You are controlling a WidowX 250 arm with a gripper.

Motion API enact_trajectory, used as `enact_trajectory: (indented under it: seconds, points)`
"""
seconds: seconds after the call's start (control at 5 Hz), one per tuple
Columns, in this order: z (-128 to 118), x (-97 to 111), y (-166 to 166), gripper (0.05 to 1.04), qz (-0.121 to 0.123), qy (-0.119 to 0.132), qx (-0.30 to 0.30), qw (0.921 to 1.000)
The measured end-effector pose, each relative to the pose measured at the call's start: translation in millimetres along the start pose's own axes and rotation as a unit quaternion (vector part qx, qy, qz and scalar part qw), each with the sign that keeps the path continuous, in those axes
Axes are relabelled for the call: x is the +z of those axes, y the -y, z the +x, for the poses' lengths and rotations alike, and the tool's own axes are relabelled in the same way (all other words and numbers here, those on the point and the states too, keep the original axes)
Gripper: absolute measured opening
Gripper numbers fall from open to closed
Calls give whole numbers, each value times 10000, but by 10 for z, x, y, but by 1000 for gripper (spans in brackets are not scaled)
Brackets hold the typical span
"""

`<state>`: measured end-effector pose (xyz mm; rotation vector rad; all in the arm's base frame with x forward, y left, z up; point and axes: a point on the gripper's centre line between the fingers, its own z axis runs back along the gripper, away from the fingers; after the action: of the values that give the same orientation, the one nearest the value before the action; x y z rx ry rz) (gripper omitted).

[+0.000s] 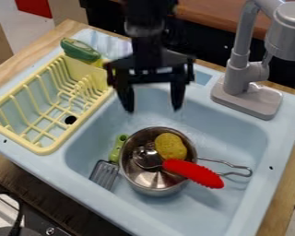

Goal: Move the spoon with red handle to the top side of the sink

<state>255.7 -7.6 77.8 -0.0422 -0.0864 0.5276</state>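
Note:
I will next use my gripper to grab the spoon by its metal end, so that I can move it to the top side of the sink.
My gripper hangs open over the back part of the blue sink basin, its two fingers apart and nothing between them. In front of it and lower down, the spoon with the red handle lies in a metal pot. The spoon's bowl rests inside the pot, and its red handle sticks out over the rim toward the right. A yellow object sits in the pot beside the spoon.
A yellow dish rack stands at the left, with a green object at its back. A grey faucet rises at the back right. A green-handled spatula lies left of the pot.

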Motion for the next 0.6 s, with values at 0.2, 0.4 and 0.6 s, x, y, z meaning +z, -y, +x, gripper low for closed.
enact_trajectory:
  seconds: [0.2, 0.4, 0.6]
  points:
    - [-69, -124, 32, 999, -116, 132, 205, 9996]
    - [-89, -150, 80, 999, -229, 148, 263, 9993]
    - [-151, -215, 69, 999, -213, 138, 243, 9994]
